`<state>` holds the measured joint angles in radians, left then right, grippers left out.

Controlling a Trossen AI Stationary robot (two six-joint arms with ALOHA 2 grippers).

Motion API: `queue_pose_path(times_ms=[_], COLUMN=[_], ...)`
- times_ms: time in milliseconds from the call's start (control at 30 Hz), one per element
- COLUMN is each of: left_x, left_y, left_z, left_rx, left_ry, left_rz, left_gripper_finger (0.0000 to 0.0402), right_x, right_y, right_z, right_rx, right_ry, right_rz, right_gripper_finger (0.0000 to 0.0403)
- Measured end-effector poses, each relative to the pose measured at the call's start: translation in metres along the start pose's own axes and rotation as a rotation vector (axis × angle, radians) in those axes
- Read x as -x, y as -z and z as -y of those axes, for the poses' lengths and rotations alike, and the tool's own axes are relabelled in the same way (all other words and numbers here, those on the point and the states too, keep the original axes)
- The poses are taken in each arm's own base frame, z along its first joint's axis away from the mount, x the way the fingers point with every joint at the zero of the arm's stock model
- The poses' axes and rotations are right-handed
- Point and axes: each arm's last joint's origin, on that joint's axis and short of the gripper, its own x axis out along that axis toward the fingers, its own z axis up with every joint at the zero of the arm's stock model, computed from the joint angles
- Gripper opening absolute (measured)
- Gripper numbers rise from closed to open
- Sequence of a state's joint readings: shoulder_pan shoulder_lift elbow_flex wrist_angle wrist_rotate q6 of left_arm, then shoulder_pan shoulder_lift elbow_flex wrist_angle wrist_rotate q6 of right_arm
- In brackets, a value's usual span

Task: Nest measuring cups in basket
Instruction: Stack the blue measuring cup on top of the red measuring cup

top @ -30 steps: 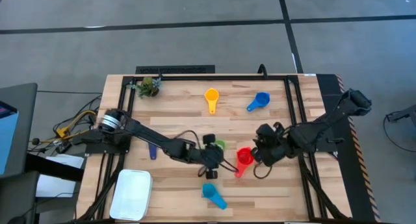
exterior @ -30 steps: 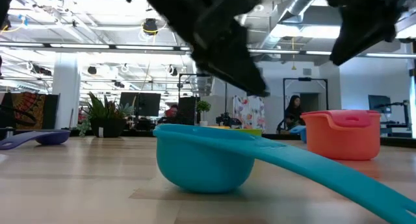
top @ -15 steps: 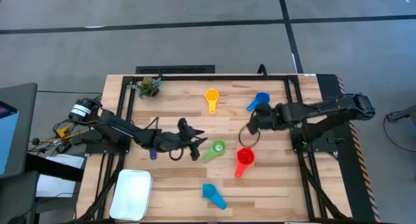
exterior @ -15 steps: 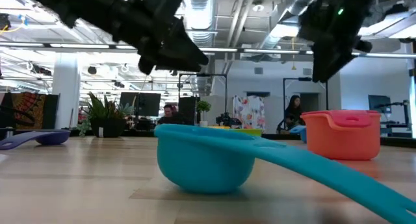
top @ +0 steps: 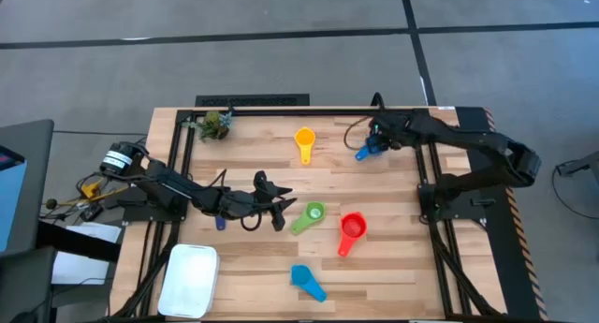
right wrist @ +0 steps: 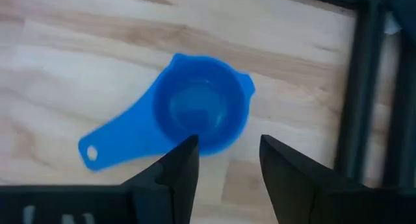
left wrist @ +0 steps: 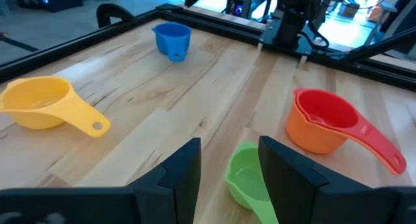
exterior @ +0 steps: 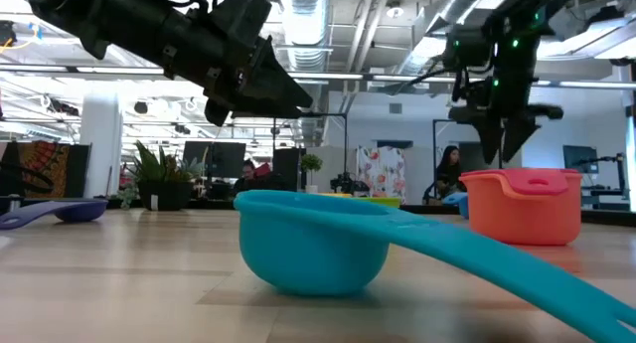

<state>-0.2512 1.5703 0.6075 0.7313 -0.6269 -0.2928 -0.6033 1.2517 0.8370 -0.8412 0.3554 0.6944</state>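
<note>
Next, my right gripper takes hold of the blue cup [right wrist: 195,107] by its rim [right wrist: 247,102] beside the pouring spout, to nest it with the others.
Both grippers are open and hold nothing. My left gripper [top: 281,211] [left wrist: 231,160] hovers just left of the green cup [top: 309,215] [left wrist: 248,178], which lies on the table ahead of its fingers. My right gripper [top: 379,136] [right wrist: 224,152] hangs near the far edge, pointing down over the blue cup [top: 372,147] [right wrist: 201,113]. The yellow cup [top: 304,140], the red cup [top: 351,229] sitting in an orange one [left wrist: 318,136], the light blue cup [top: 307,281] and the dark blue cup [top: 220,221] lie apart on the table. The white basket [top: 190,278] sits at the near left corner.
A small green plant-like clump [top: 215,124] sits at the far left corner. A black frame rail [top: 309,110] runs along the far edge, close behind the right gripper. Bare wood lies between the basket and the light blue cup.
My right gripper has left the red cup, come down a little and swung toward the far edge, ending above the blue cup. My left gripper drew back toward the table's left, off the green cup, then stayed still. The cups lie where they were.
</note>
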Motion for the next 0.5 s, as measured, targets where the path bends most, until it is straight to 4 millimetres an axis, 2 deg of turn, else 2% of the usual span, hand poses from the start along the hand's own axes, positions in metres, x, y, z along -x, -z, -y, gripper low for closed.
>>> queue_pose_path(times_ms=[267,500], left_x=[0.000,0.000], left_y=[0.004,0.006], left_z=[-0.001,-0.002], left_rx=[-0.026,-0.042], left_ry=[-0.018,-0.026], left_rz=[-0.031,-0.051], left_gripper_finger=[0.0144,0.0144], right_x=[-0.043,-0.077], right_y=[-0.020,-0.022], right_z=[0.019,0.016], right_rx=[-0.078,-0.037], right_ry=[0.036,0.029], right_rz=[-0.059,-0.171], right_gripper_finger=[0.0204,0.0193])
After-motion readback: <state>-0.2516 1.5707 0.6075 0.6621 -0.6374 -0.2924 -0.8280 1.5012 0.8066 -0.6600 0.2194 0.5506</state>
